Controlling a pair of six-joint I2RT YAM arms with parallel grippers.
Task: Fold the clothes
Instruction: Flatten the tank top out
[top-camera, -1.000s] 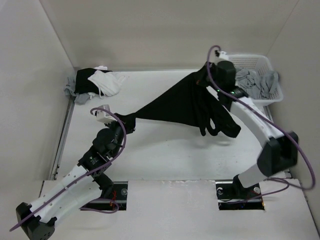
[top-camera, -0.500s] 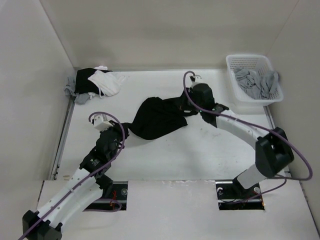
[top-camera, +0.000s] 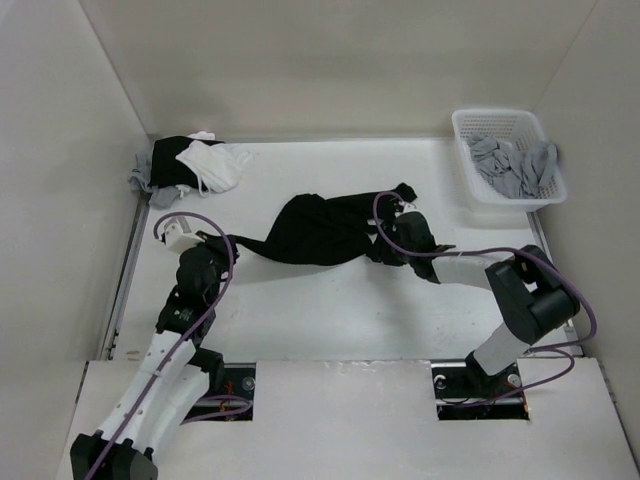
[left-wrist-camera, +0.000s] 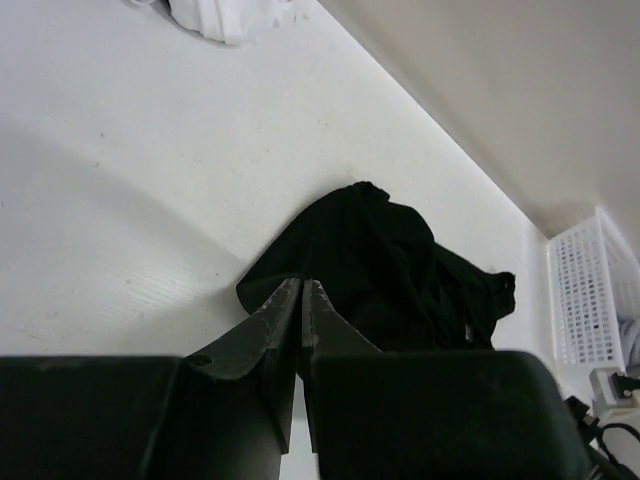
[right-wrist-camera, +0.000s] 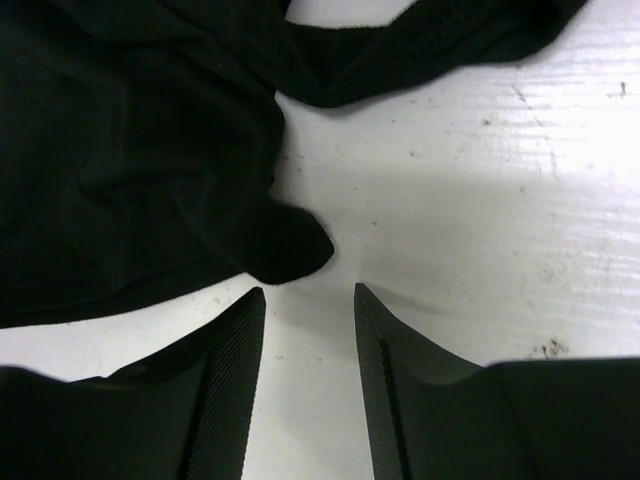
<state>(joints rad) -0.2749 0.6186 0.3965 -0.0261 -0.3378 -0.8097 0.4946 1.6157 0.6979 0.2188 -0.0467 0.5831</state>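
My right gripper is to take hold of the black top next by its lobe (top-camera: 370, 240) (right-wrist-camera: 299, 248) just ahead, opposite my left gripper's corner, to spread the top flat and fold it.
The clothes, a plain black top (top-camera: 318, 230), lie crumpled in the middle of the white table. A thin stretched corner of it runs left to my left gripper (top-camera: 228, 243). In the left wrist view that gripper (left-wrist-camera: 302, 284) is shut, its tips pinching the edge of the black top (left-wrist-camera: 380, 260). My right gripper (top-camera: 383, 250) sits low at the top's right end. In the right wrist view it (right-wrist-camera: 310, 290) stands open over bare table, and a lobe of the black top (right-wrist-camera: 150, 150) lies just ahead of its fingertips, not between them.
A white basket (top-camera: 455, 125) holding light grey garments (top-camera: 515, 165) stands at the back right; it also shows in the left wrist view (left-wrist-camera: 585, 290). A white, black and grey heap (top-camera: 195, 165) lies in the back left corner. Walls close in three sides.
The right gripper came down and forward from holding the top stretched in the air, then opened and let go. The top dropped into a heap. The left gripper drew leftward with its corner.
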